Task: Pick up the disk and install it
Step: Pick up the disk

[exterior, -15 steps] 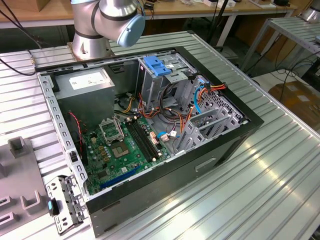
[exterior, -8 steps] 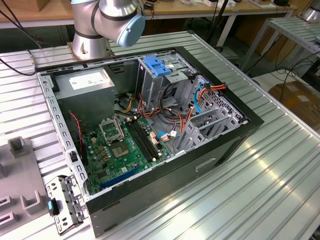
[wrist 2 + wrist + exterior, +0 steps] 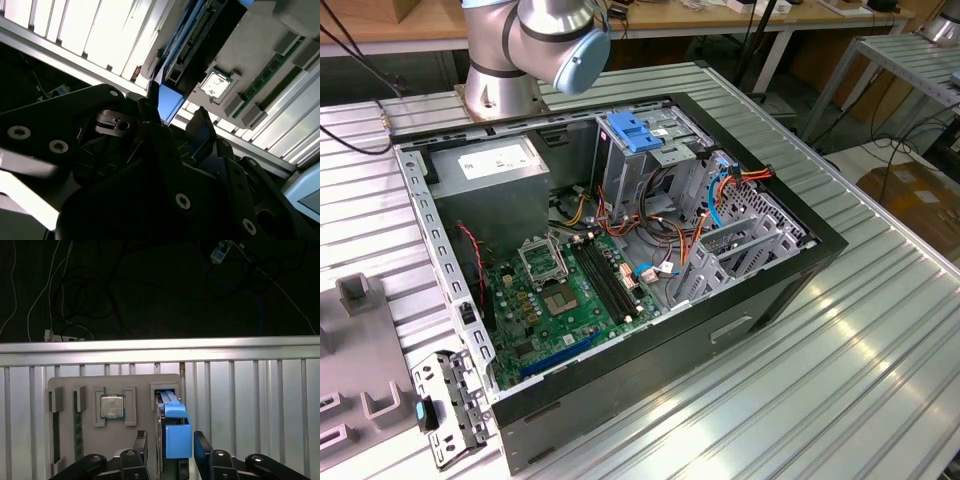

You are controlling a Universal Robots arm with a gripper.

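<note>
My gripper grabs the disk across its exposed blue bar side (image 3: 178, 442) next, since the grey tray's slot (image 3: 165, 386) surrounds the disk's lower edge.
The disk (image 3: 177, 437) stands on edge in a slot of a grey fixture tray (image 3: 140, 385), its blue plastic rail facing the camera. My gripper (image 3: 170, 450) is open and straddles it, with one black finger (image 3: 141, 447) on each side of the rail and a thin gap at both. The second wrist view shows the same: the disk (image 3: 169, 102) sits between the fingers of the gripper (image 3: 172, 117), and bright table slats show through the gap. In the exterior view the open computer case (image 3: 790, 260) lies on the table, and its drive bay (image 3: 650, 165) carries a light-blue bracket (image 3: 633, 131).
The tray also holds a processor chip (image 3: 112, 406) and memory sticks (image 3: 77, 425). The ribbed aluminium table ends at an edge rail (image 3: 160, 347), with dark floor and cables beyond. Inside the case are a grey power supply (image 3: 495, 175), a green motherboard (image 3: 570, 290) and loose cables (image 3: 715, 200).
</note>
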